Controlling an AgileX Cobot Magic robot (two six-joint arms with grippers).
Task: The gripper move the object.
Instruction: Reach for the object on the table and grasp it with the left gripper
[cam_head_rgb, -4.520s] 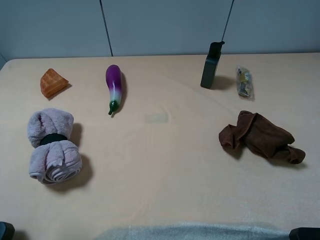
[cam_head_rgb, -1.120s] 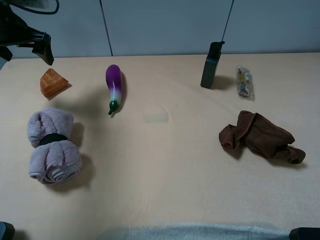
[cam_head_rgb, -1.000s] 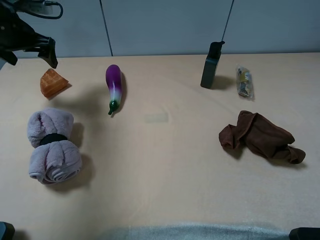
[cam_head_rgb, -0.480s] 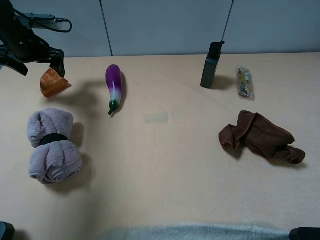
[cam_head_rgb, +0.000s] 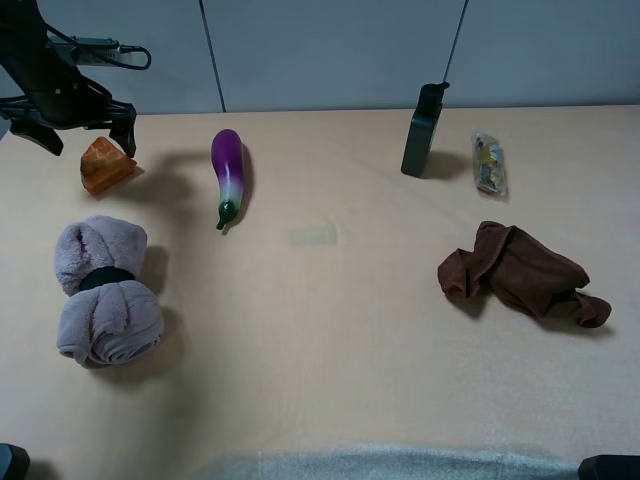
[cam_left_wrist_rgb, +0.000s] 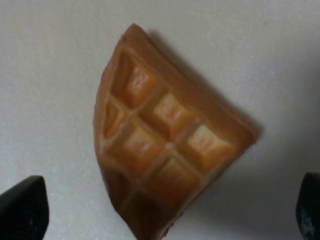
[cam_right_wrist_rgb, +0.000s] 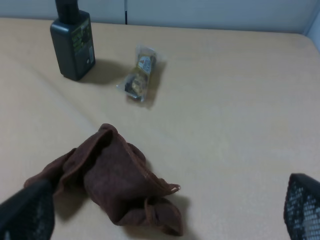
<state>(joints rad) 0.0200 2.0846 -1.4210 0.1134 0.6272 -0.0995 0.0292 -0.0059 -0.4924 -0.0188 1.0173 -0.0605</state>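
Note:
My left gripper's fingertips are above the waffle wedge (cam_head_rgb: 104, 166) (cam_left_wrist_rgb: 160, 145) and would miss it if they closed now. My left gripper will go lower first and then close on the wedge.
The object, an orange-brown waffle wedge (cam_head_rgb: 104, 166), lies flat on the table at the far left. My left gripper (cam_head_rgb: 86, 137) hangs just above its far side, open, one finger on either side of it and nothing held. In the left wrist view the waffle (cam_left_wrist_rgb: 165, 145) fills the middle, with the black fingertips (cam_left_wrist_rgb: 22, 207) wide apart at the two lower corners and clear of it. My right gripper (cam_right_wrist_rgb: 165, 210) is open and empty above the table, close to a dark brown cloth (cam_right_wrist_rgb: 110, 180); it does not show in the exterior high view.
A purple eggplant (cam_head_rgb: 228, 175) lies right of the waffle and a rolled grey towel (cam_head_rgb: 105, 290) in front of it. A black bottle (cam_head_rgb: 422, 130) and a snack packet (cam_head_rgb: 488, 163) stand far right, with the brown cloth (cam_head_rgb: 520, 272) nearer.
My left arm has come in from the upper left corner and moved right and down until its open fingers straddle the waffle. The waffle and everything else have stayed put.

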